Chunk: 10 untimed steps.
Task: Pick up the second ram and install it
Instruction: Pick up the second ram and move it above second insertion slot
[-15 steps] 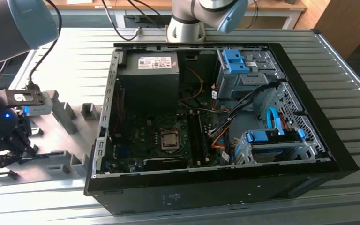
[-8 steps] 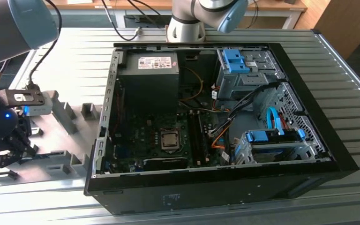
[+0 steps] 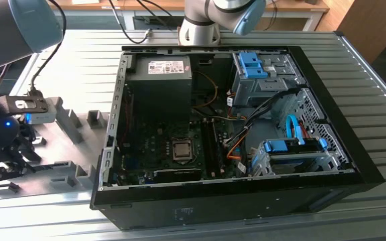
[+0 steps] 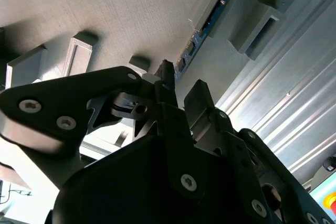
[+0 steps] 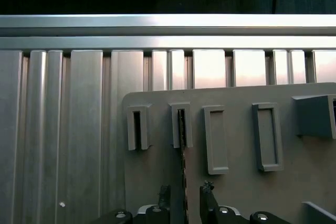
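Observation:
The gripper will next grab the ram by its middle [image 5: 185,203], because both sides of the ram are open there, while the holder's slot blocks close around the ram's two ends.
The second ram [image 5: 183,145] stands on edge in a slot of the grey holder plate [image 5: 236,192]; in the first wrist view I see it edge-on as a thin dark strip. In the second wrist view its blue-green edge [image 4: 202,27] runs along the slot. My gripper [image 5: 185,195] is open and straddles the second ram's middle, one fingertip [image 5: 164,195] on each side with a small gap to the second ram. In the exterior view my gripper [image 3: 5,163] hangs over the holder plate [image 3: 72,145] at that view's left, beside the open computer case [image 3: 313,165].
The holder plate carries several raised rectangular slot blocks [image 5: 265,137] around the gripper. It lies on a ribbed aluminium table [image 5: 63,129]. Inside the case are the motherboard with its processor socket [image 3: 181,149], a power supply [image 3: 159,80], blue drive latches [image 3: 250,65] and cables.

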Each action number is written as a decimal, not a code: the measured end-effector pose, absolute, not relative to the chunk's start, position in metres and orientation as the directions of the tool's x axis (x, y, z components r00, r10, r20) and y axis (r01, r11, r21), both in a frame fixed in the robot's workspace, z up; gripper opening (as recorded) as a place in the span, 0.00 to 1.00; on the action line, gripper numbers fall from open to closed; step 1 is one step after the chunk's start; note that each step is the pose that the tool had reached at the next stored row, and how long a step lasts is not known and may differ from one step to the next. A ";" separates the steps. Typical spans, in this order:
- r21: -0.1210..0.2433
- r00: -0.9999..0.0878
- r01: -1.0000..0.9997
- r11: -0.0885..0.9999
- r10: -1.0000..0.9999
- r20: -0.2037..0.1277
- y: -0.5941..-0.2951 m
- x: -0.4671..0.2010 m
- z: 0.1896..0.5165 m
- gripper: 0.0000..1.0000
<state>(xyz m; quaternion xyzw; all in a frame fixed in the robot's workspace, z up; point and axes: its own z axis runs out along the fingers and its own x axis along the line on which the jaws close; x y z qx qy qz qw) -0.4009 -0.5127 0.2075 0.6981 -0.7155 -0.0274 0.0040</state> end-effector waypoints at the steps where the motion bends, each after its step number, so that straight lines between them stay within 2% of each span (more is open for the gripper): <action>1: 0.045 -0.025 -0.999 0.024 -0.999 -0.033 -0.513 -0.401 0.207 0.35; 10: 0.045 -0.019 -0.999 0.018 -0.999 -0.032 -0.513 -0.401 0.193 0.35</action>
